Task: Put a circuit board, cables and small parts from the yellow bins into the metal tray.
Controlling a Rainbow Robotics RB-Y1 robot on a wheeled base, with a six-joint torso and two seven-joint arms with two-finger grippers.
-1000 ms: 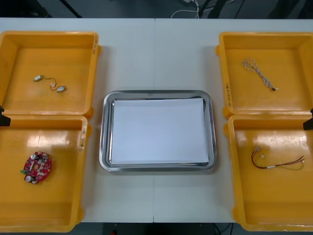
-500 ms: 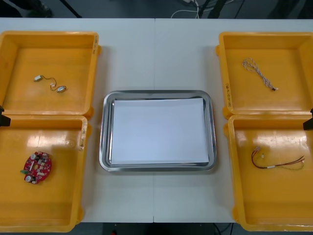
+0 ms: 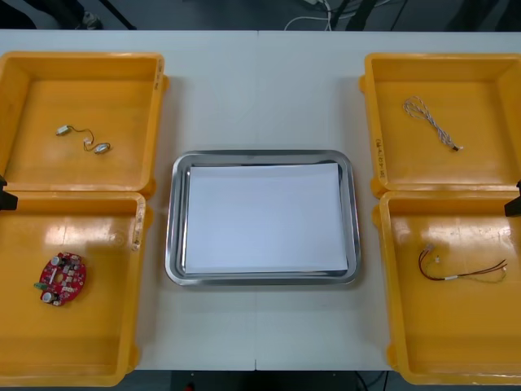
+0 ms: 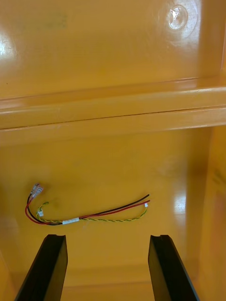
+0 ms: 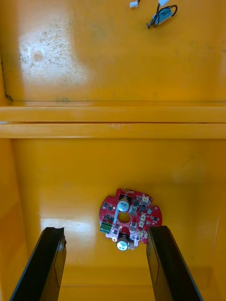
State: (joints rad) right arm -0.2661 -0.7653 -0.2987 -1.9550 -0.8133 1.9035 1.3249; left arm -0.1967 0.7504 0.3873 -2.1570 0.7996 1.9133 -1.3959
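Note:
The cable's wires fan out loose at both ends, so my right gripper needs to grab the cable next by the white wrap that holds the wires together.
A round red circuit board lies in the near left yellow bin. In the left wrist view the board sits just beyond and between the tips of my open left gripper, which holds nothing. A red and yellow cable lies in the near right bin. My right gripper hovers open just short of that cable. The metal tray, white inside, sits at the table's centre with nothing on it.
Small metal parts joined by a thin wire lie in the far left bin, also seen as small metal parts past the bin wall. A twisted blue and white cable lies in the far right bin.

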